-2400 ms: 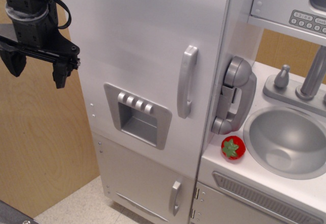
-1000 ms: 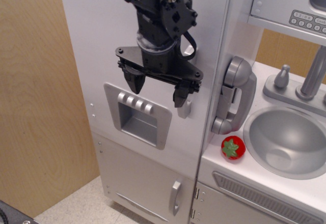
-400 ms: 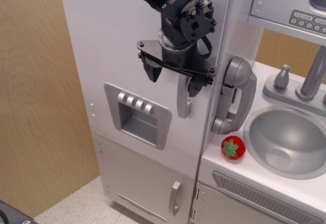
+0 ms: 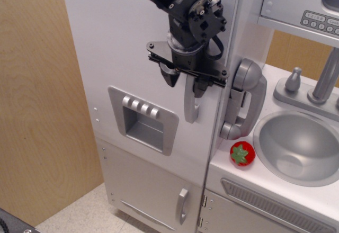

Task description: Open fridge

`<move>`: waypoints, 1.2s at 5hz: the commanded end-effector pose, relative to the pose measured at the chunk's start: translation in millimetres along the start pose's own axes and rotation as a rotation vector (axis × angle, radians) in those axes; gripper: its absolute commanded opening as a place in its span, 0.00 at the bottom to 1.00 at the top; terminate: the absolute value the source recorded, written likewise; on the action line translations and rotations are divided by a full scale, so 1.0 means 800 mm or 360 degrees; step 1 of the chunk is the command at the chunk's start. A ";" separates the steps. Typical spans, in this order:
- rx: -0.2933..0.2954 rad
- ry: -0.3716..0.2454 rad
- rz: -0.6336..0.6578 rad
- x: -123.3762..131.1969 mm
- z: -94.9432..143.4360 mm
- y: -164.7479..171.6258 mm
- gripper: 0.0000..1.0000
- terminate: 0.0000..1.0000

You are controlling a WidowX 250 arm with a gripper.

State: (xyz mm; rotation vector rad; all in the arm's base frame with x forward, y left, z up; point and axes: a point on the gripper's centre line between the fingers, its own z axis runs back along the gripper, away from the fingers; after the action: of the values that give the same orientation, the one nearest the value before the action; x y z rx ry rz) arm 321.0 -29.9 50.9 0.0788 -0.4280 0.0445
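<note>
Next, my gripper grabs the large door's [image 4: 127,58] vertical silver handle by its upper part [image 4: 189,89], to open the fridge.
The fridge [image 4: 116,37] is a tall white-silver toy unit, and its large door is shut. The door has a vertical silver handle [image 4: 190,108] and a grey ice-dispenser panel [image 4: 143,119]. My black gripper [image 4: 184,83] is at the upper part of the handle, with one finger on each side of it. The fingers [image 4: 169,77] stand apart and have narrowed around the handle. The handle's top is hidden behind the gripper.
A small lower door with a short handle [image 4: 183,205] sits below. A grey toy phone [image 4: 243,98] hangs just right of the handle. A red strawberry [image 4: 242,153], a sink [image 4: 299,148], a faucet [image 4: 326,79] and a microwave [image 4: 302,5] are on the right. A wood panel [image 4: 37,111] is on the left.
My gripper came from the far left across the door to the handle. In the last moment its fingers drew closer together around the handle. The door has not moved.
</note>
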 end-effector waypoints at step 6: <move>-0.0034 0.0243 -0.0114 -0.065 0.077 0.069 1.00 0.00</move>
State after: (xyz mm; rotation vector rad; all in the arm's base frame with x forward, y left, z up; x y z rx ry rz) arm 237.1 15.4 74.5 0.0640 -0.2350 -0.0260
